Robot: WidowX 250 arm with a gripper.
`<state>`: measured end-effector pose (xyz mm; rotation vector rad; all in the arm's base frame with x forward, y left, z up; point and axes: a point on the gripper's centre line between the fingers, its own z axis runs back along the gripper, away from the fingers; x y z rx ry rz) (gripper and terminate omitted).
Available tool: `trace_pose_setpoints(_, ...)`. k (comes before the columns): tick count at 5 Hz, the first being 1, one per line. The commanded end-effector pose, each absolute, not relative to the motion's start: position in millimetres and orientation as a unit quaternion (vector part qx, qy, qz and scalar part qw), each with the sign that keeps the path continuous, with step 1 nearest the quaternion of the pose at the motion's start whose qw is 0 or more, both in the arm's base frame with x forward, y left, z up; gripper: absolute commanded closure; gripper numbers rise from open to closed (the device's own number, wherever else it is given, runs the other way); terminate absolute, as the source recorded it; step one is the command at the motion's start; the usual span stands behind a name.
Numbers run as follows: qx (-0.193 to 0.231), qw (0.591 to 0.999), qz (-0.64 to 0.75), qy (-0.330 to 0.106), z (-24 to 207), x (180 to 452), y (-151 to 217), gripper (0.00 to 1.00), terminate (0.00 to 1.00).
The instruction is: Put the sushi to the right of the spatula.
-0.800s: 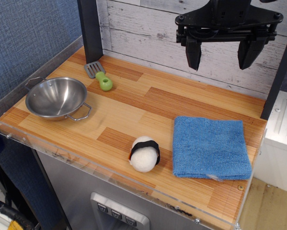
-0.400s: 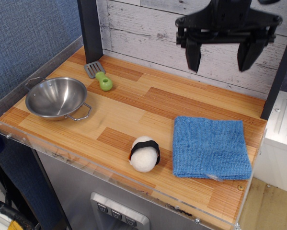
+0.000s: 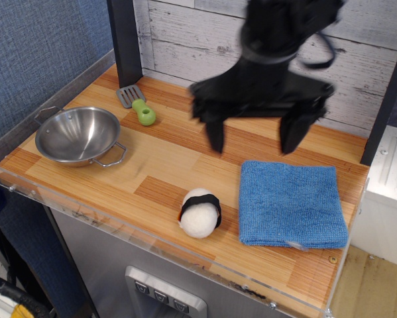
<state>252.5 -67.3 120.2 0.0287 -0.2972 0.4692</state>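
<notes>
The robot needs to set the sushi beside the spatula (image 3: 136,103), so its gripper should next grab the sushi by its rounded white rice body (image 3: 199,220).
The sushi (image 3: 200,212), a white rice ball with a black band, lies on the wooden tabletop near the front edge, just left of a blue cloth. The spatula (image 3: 136,103), grey slotted blade and lime-green handle, lies at the back left beside the dark post. My black gripper (image 3: 253,142) hangs open and empty above the middle of the table, behind and above the sushi. Its two fingers point down, wide apart.
A steel two-handled bowl (image 3: 78,135) sits at the left. A folded blue cloth (image 3: 290,203) lies at the front right. A dark post (image 3: 124,41) stands at the back left. A clear acrylic lip (image 3: 85,211) runs along the front edge.
My gripper has come down and to the left from the upper right, toward the sushi. Nothing on the table has moved.
</notes>
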Motion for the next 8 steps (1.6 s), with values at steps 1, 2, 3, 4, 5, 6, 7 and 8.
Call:
trace_pose_setpoints(1, 0.021, 0.951, 0.264, -0.158, 108, 228, -40, 0.00, 0.00)
trace_pose_setpoints(2, 0.035, 0.950, 0.269, -0.153, 97, 231, -32, 0.00, 0.00)
trace_pose_setpoints(3, 0.040, 0.952, 0.267, -0.142, 84, 238, -29, 0.00, 0.00)
trace_pose_setpoints(4, 0.043, 0.953, 0.269, -0.133, 71, 243, -26, 0.00, 0.00)
trace_pose_setpoints(5, 0.046, 0.955, 0.267, -0.121, 58, 245, -27, 0.00, 0.00)
trace_pose_setpoints(6, 0.048, 0.958, 0.262, -0.104, 42, 241, -26, 0.00, 0.00)
trace_pose_setpoints(7, 0.055, 0.961, 0.251, -0.100, 29, 239, -23, 0.00, 0.00)
trace_pose_setpoints(8, 0.057, 0.962, 0.247, -0.105, 26, 244, -19, 0.00, 0.00)
